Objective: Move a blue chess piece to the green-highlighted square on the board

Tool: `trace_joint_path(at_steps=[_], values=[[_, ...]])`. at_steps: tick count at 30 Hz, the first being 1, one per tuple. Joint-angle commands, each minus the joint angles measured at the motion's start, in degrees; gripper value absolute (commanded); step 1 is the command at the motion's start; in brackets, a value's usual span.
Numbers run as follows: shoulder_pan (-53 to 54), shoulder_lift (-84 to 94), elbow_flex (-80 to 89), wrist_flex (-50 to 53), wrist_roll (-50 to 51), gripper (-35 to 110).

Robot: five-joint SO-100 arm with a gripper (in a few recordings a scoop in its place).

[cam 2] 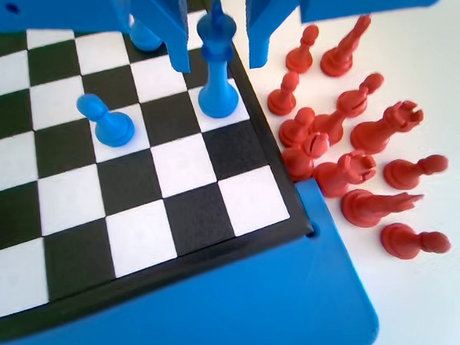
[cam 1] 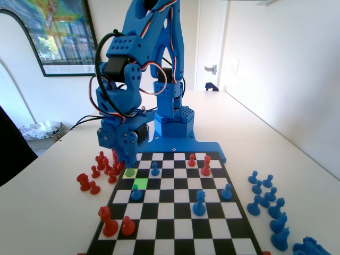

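My gripper grabs the slim blue chess piece by its narrow top next. Then it moves the piece to the green-highlighted square.
A slim blue chess piece with a narrow pointed top stands upright on a white square in the board's edge column. My gripper is closing and nearly shut, one jaw on each side of the piece's top and neither touching it yet. In the fixed view the gripper hangs low over the yellow-highlighted square at the board's left edge and hides most of the piece. The green-highlighted square lies diagonally next to the yellow one, one row nearer the camera and one column to the right, with nothing on it.
Blue pawns stand close to the highlighted squares, and a taller blue piece stands mid-board. Red pieces are on the board. Several red pieces lie off its edge by the gripper, several blue ones off the other side.
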Motion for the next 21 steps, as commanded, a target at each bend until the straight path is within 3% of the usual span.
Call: trace_joint_path(at_steps=[1,14,21], values=[[1.1,1.8,-2.3,0.8,0.2,10],[1.5,1.8,-1.4,1.1,-3.1,1],[0.5,2.1,-7.5,10.7,-1.4,1]])
